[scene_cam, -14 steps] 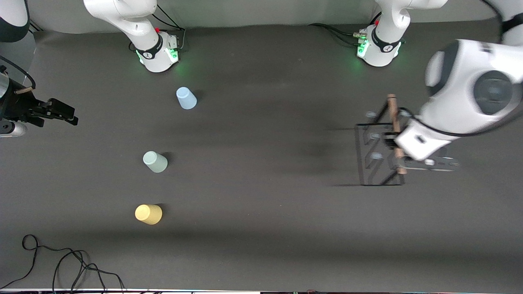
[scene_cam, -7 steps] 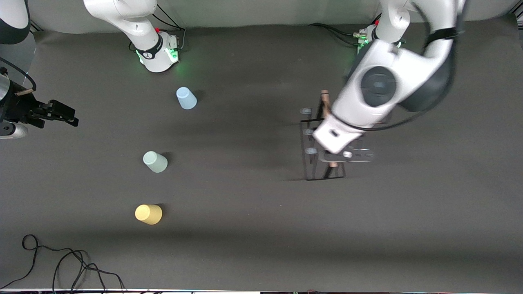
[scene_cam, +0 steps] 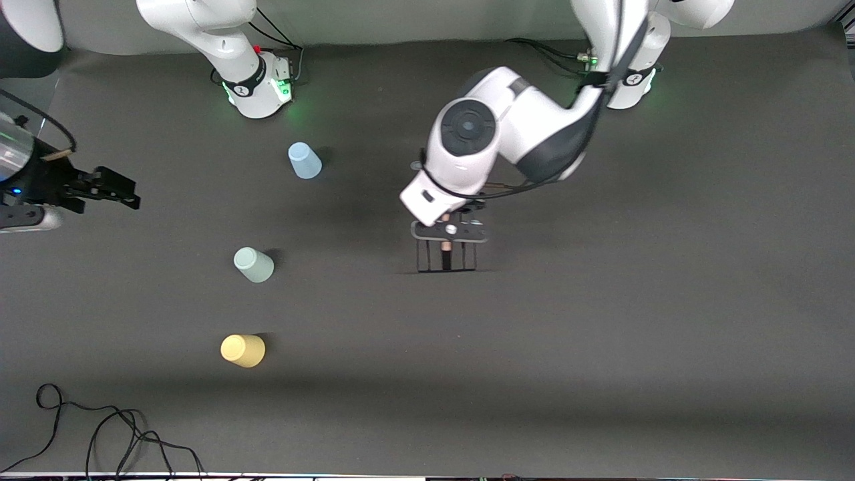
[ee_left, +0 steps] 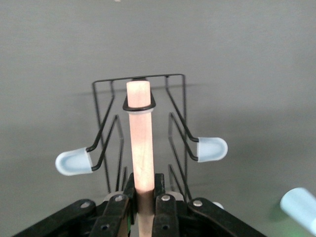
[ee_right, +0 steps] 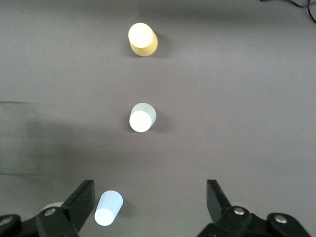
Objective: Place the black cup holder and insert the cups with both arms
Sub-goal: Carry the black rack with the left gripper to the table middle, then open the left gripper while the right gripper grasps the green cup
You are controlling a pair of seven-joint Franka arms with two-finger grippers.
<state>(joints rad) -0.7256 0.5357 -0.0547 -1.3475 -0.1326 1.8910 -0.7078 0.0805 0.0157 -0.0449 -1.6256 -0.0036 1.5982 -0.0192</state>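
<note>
The mint cup should hang on the black cup holder [scene_cam: 446,259], so next I need to grab the cup by its round side [scene_cam: 261,268] with my right gripper.
My left gripper [scene_cam: 446,232] is shut on the wooden rod [ee_left: 139,128] of the black cup holder [scene_cam: 446,259] and holds it upright at the middle of the mat; whether its base touches the mat I cannot tell. In the left wrist view the left gripper [ee_left: 143,186] clamps the rod, and pale blue peg tips [ee_left: 213,149] stick out on both sides. The light blue cup [scene_cam: 304,161], the mint cup [scene_cam: 254,264] and the yellow cup [scene_cam: 243,350] stand upside down toward the right arm's end. My right gripper [scene_cam: 123,189] waits open and empty over that end's edge. The right wrist view shows the right gripper [ee_right: 150,197] above the cups.
A loose black cable [scene_cam: 100,427] lies at the mat's edge nearest the front camera, at the right arm's end. The arm bases [scene_cam: 257,87] stand along the table edge farthest from the front camera. The yellow cup [ee_right: 142,38], mint cup [ee_right: 142,118] and blue cup [ee_right: 108,207] form a row.
My left arm has swung the cup holder from the left arm's end of the table to the middle. The right gripper has shifted slightly. The cups have not moved.
</note>
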